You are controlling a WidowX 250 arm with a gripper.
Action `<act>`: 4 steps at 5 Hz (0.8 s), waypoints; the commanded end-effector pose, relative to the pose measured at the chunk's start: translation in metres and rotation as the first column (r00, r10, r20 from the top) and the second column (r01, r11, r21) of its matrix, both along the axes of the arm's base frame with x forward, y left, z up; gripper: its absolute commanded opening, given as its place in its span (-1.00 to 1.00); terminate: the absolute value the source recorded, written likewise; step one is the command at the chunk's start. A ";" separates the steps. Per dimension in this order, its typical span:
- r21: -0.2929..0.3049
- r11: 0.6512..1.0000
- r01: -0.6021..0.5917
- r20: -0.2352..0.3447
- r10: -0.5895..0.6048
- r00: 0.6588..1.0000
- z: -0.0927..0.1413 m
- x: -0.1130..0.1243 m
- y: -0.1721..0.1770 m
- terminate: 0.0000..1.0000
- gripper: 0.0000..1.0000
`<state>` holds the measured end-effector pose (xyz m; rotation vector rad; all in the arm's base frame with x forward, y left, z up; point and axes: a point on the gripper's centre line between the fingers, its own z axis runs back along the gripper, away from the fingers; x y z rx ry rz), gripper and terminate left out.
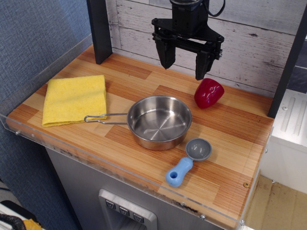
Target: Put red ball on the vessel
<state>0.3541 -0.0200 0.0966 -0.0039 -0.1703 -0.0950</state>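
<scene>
I need to take hold of the red pepper around its glossy lobed body point(208, 93) with my gripper next, so that the pepper can go in the vessel point(159, 122).
The red pepper point(208, 93) is a glossy dark-red lobed lump resting on the wooden counter at the back right. The vessel point(159, 122) is a round shiny steel pan in the middle, empty, with its thin wire handle point(104, 118) pointing left. My gripper point(184, 71) hangs open and empty above the back of the counter, its black fingers point(201, 63) spread wide. It is up and to the left of the pepper, apart from it, and behind the pan.
A folded yellow cloth point(75, 98) lies at the left. A small grey scoop with a blue handle point(189, 162) lies in front of the pan. A black post point(99, 29) stands at the back left. A clear plastic lip point(110, 168) edges the counter front.
</scene>
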 end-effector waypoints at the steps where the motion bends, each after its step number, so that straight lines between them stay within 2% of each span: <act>1: -0.015 0.999 0.034 0.037 -0.033 0.999 -0.016 0.010 -0.007 -1.00 1.00; 3: 0.016 1.000 0.018 0.051 -0.019 0.999 -0.039 0.020 -0.019 -1.00 1.00; 4: 0.014 1.000 -0.008 0.067 0.007 0.998 -0.040 0.027 -0.021 -1.00 1.00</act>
